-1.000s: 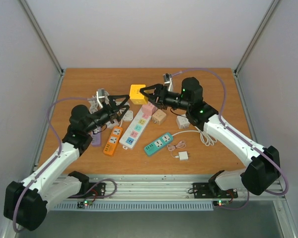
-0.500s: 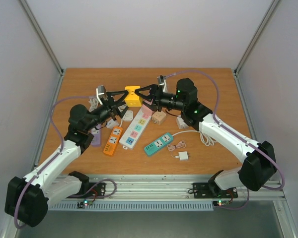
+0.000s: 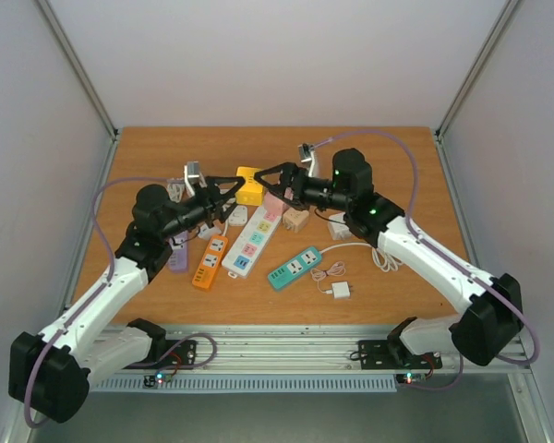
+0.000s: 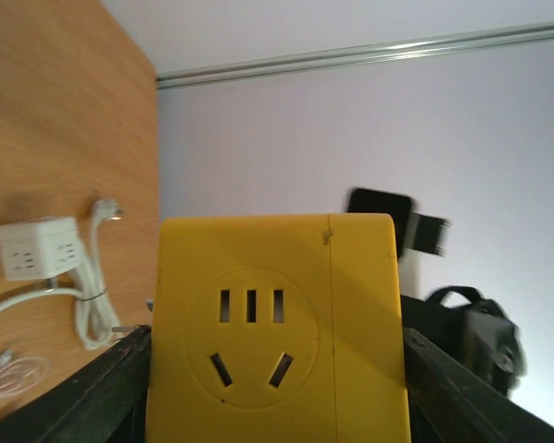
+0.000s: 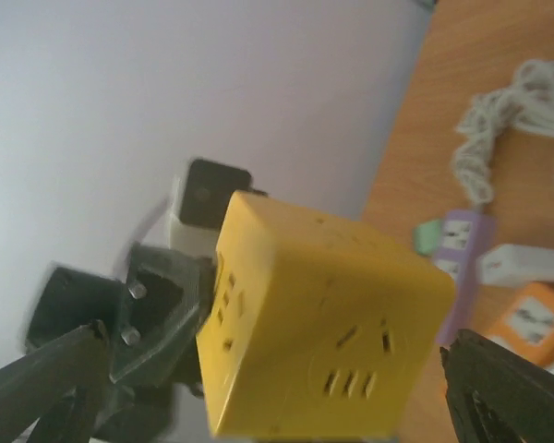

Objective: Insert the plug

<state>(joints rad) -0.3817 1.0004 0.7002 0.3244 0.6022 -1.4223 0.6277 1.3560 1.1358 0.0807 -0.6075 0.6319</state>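
Observation:
The plug side of the yellow cube socket should stay free to insert the plug. My right gripper needs to grip the socket across opposite sides next.
A yellow cube socket is held above the table at the back middle. My left gripper is shut on it: in the left wrist view the cube fills the space between both black fingers. My right gripper is open, its jaws spread wide just right of the cube. In the right wrist view the cube sits between my wide fingers without touching them. A white cube socket with cord and plug lies right of centre, also in the left wrist view.
Below the grippers lie a white power strip, an orange strip, a teal strip, a purple strip, a pink cube and a tan cube. A white charger with cable lies nearer the front.
My left gripper has reached right to the yellow cube and taken hold of it; the cube has shifted slightly left and nearer. My right gripper has opened and let go of it.

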